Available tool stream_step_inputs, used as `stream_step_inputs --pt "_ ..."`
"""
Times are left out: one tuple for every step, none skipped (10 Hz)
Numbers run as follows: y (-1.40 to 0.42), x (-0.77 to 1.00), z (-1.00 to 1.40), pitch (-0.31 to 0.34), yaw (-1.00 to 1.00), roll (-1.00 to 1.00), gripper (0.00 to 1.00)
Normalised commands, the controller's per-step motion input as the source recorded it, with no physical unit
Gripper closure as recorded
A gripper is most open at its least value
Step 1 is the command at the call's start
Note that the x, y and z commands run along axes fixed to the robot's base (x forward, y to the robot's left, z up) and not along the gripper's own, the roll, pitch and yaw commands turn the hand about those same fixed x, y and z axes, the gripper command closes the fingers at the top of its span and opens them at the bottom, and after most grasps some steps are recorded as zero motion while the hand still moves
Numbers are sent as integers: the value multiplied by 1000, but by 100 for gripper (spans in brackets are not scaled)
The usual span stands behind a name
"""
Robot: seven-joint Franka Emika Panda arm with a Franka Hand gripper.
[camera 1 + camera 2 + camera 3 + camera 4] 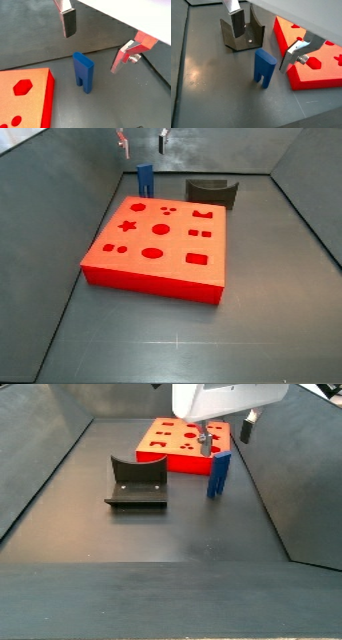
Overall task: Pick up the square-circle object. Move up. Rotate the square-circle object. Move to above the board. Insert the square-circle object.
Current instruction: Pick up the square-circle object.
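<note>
The square-circle object's prongs need to stay free to go into the board [159,241], so the gripper will grab the object by its solid top end [144,169] next.
The square-circle object [83,73] is a slim blue peg standing upright on the dark floor, prongs down; it also shows in the other wrist view [264,68] and in both side views [144,179] [219,472]. It stands just beside the board [159,241], a large red block with shaped holes, also seen in a side view [171,446] and in both wrist views [30,100] [313,60]. My gripper [93,45] hangs above the peg, open and empty, its fingers [238,23] wide apart on either side and clear of the peg top. It also shows in both side views [142,141] [227,429].
A dark grey curved holder [240,36] stands on the floor near the peg, also seen in both side views [136,482] [211,192]. Grey walls enclose the floor on all sides.
</note>
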Motion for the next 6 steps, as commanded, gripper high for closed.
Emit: stream_step_inputs --pt "-97 0 -457 -103 129 16 0" --pt "-34 0 -557 -51 89 106 0" --pt "-6 0 -523 -21 80 134 0" --pt "-29 0 -486 0 111 157 0" --pt "-94 0 -417 0 134 154 0" --pt "-140 -71 -349 -19 263 141 0"
